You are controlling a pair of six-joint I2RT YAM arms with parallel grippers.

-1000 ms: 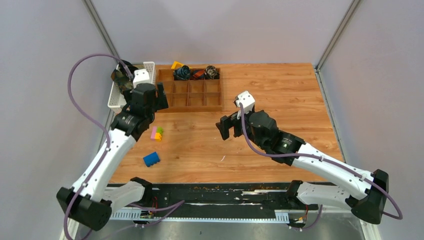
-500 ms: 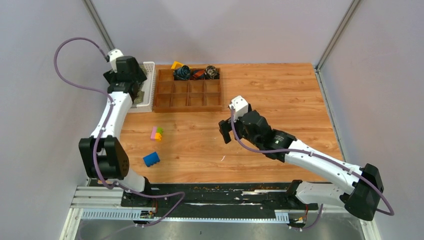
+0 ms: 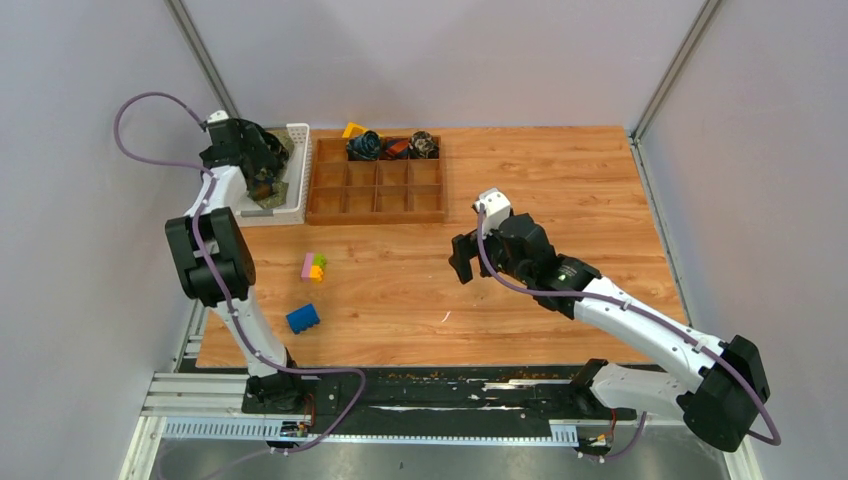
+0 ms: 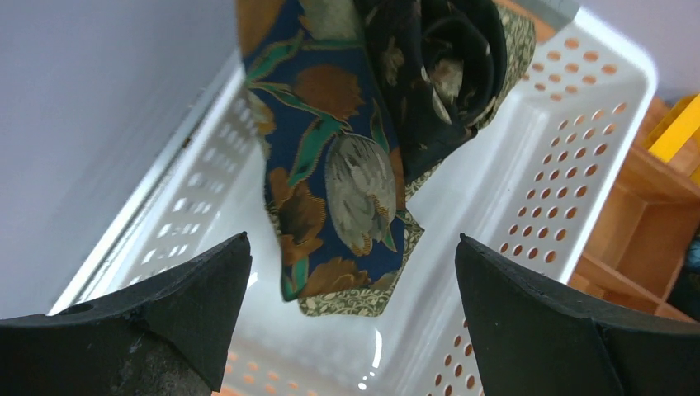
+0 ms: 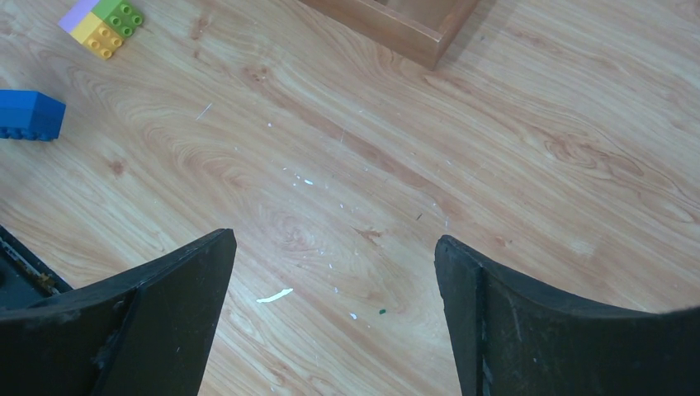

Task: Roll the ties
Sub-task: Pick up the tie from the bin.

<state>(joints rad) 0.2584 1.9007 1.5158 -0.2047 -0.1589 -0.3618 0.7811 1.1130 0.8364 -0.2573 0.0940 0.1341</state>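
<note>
Next, my left gripper takes hold of the navy floral tie near its tip facing me to roll it, so its length trails and gets laid out.
Loose ties lie in a white perforated basket at the table's far left. A navy tie with a floral print points its tip toward me, and a crumpled black tie sits behind it. My left gripper hangs open just above the navy tip, touching nothing; from above, the left gripper is over the basket. Three rolled ties sit in the far row of the wooden tray. My right gripper is open and empty over bare wood, as the wrist view of the right gripper shows.
A pink, green and yellow block cluster and a blue block lie on the table's left half. A yellow block sits behind the tray. The tray's corner shows beyond my right fingers. Grey walls enclose the table.
My left arm swung from the tray's front left corner back and left, over the basket. My right gripper shifted slightly right. Both stayed open.
</note>
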